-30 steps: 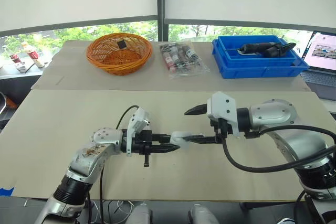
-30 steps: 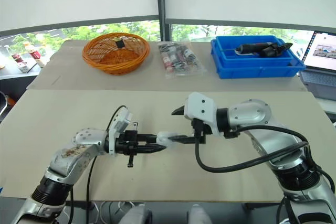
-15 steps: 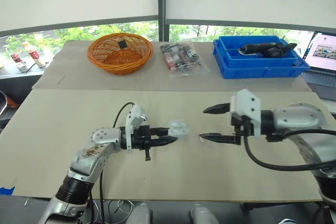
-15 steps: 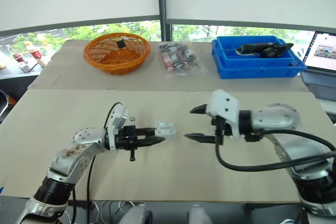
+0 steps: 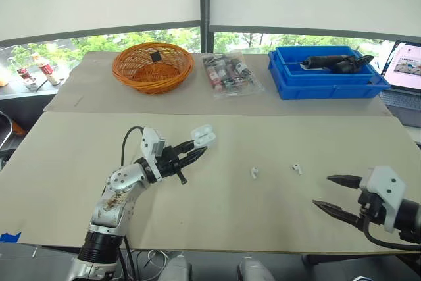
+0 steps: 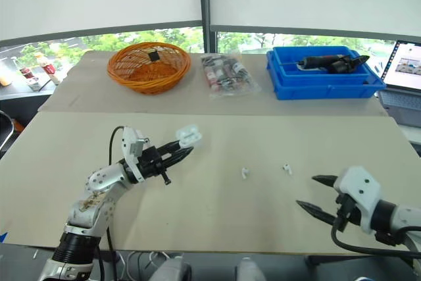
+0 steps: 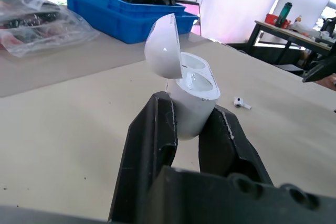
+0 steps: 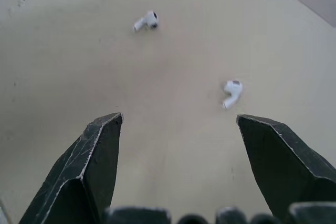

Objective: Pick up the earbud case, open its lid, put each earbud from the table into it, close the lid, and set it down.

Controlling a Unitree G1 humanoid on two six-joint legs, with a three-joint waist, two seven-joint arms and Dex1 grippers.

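The robot's right gripper should next take hold of the white earbud by its rounded head (image 5: 295, 166) (image 8: 233, 86), so the earbud's stem stays free to go into the open case.
My left gripper (image 5: 195, 150) is shut on the white earbud case (image 5: 203, 137) and holds it tilted above the table, left of centre. In the left wrist view the case (image 7: 191, 95) has its lid flipped open and both wells are empty. Two white earbuds lie loose on the table to the right of the case, one (image 5: 253, 173) nearer the middle and the other (image 5: 297, 168) further right. My right gripper (image 5: 322, 191) hovers open near the table's front right, with nothing in it. From its wrist camera both earbuds (image 8: 146, 21) (image 8: 231, 92) lie ahead of the fingers.
Along the back of the table stand an orange wicker basket (image 5: 152, 67), a clear bag of small items (image 5: 228, 74) and a blue bin (image 5: 325, 82) with a dark tool in it. A laptop (image 5: 404, 64) sits at the far right edge.
My right gripper moved away from the case and drew back to the front right. The left gripper lifted the case away to the left; its lid now stands open.
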